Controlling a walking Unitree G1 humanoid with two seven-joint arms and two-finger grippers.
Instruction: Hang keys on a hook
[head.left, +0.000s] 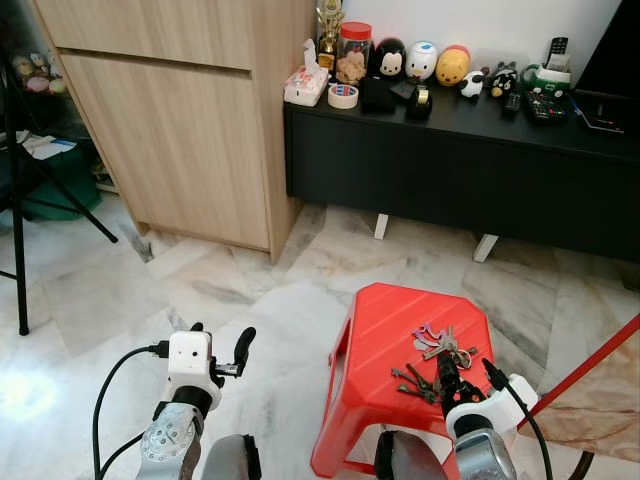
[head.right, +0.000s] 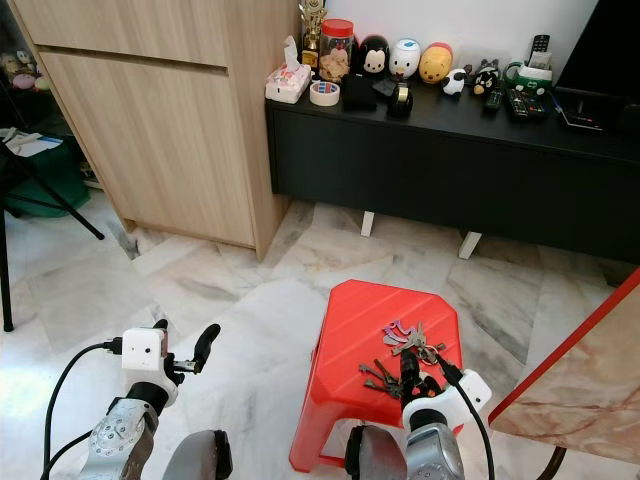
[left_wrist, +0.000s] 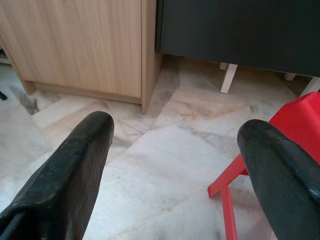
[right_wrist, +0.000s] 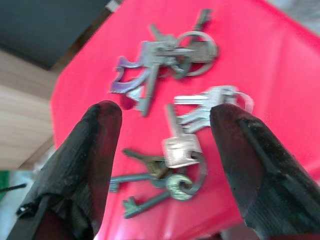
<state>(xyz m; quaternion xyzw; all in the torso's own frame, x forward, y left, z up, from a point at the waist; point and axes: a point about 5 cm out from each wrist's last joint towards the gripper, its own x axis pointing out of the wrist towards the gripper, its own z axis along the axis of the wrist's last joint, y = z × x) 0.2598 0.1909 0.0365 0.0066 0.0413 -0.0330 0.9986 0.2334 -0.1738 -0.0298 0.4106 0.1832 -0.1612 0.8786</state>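
Note:
My right gripper is going to grab the heap's wire ring, as the keys of the near heap (right_wrist: 149, 202) lie flat on the stool and only that ring arches up.
Several keys lie on a red plastic stool (head.left: 385, 325) on the marble floor. One bunch with a purple tag (right_wrist: 150, 65) and a ring lies farthest out, silver keys (right_wrist: 212, 102) on a ring sit in the middle, and a darker bunch with a brass key (right_wrist: 167, 172) lies nearest. My right gripper (head.left: 468, 375) hovers open just over the stool's near right corner, with the keys (head.left: 438, 345) ahead of and between its fingertips (right_wrist: 105, 125). It holds nothing. My left gripper (head.left: 220, 340) is open over the floor, left of the stool.
A tall wooden cabinet (head.left: 190, 120) stands at the back left. A low black console (head.left: 460, 165) with jars, tape and toys stands at the back right. A tripod leg (head.left: 18, 250) is at far left. A red-edged board (head.left: 590, 380) leans at right.

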